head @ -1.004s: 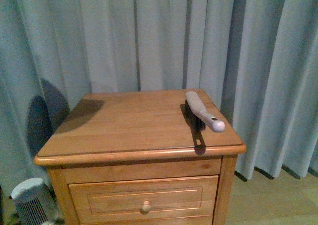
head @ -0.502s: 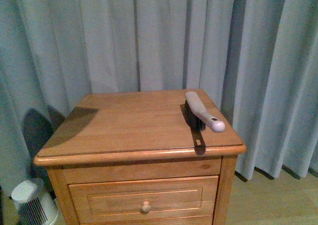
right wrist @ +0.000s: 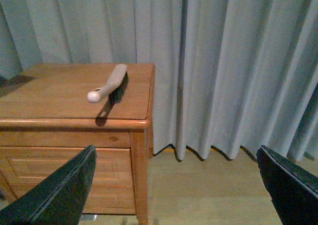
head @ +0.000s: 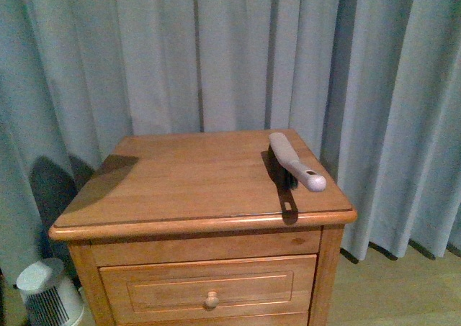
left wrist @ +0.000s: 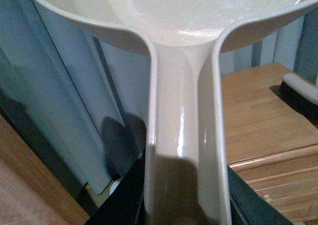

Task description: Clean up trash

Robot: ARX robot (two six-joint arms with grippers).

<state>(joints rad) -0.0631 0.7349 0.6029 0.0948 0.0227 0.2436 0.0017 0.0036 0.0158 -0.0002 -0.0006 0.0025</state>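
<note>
I should next pick up the hand brush by its pale handle (head: 306,175) with my right gripper. Then the hand brush's bristles stay free to sweep up trash.
The trash is not in any view. In the left wrist view the beige dustpan (left wrist: 184,101) fills the frame, pan end far from the wrist. My left gripper (left wrist: 184,197) is shut on its handle, with a black finger (left wrist: 117,200) on either side. My right gripper (right wrist: 176,185) hangs open above the floor beside the nightstand, with nothing between its fingers (right wrist: 59,195). Neither arm shows in the front view. A grey hand brush (head: 295,160) with dark bristles lies on the right part of the wooden nightstand (head: 187,175). The brush (right wrist: 108,83) also shows in the right wrist view.
Grey-blue curtains (head: 216,52) hang right behind the nightstand and down to the wooden floor (right wrist: 208,185). A small white fan-like appliance (head: 47,293) stands on the floor at the nightstand's left. The nightstand has a drawer with a round knob (head: 211,298).
The dark shadow on the curtain and the nightstand's left corner has shrunk and slid down to the left. The brush has not moved.
</note>
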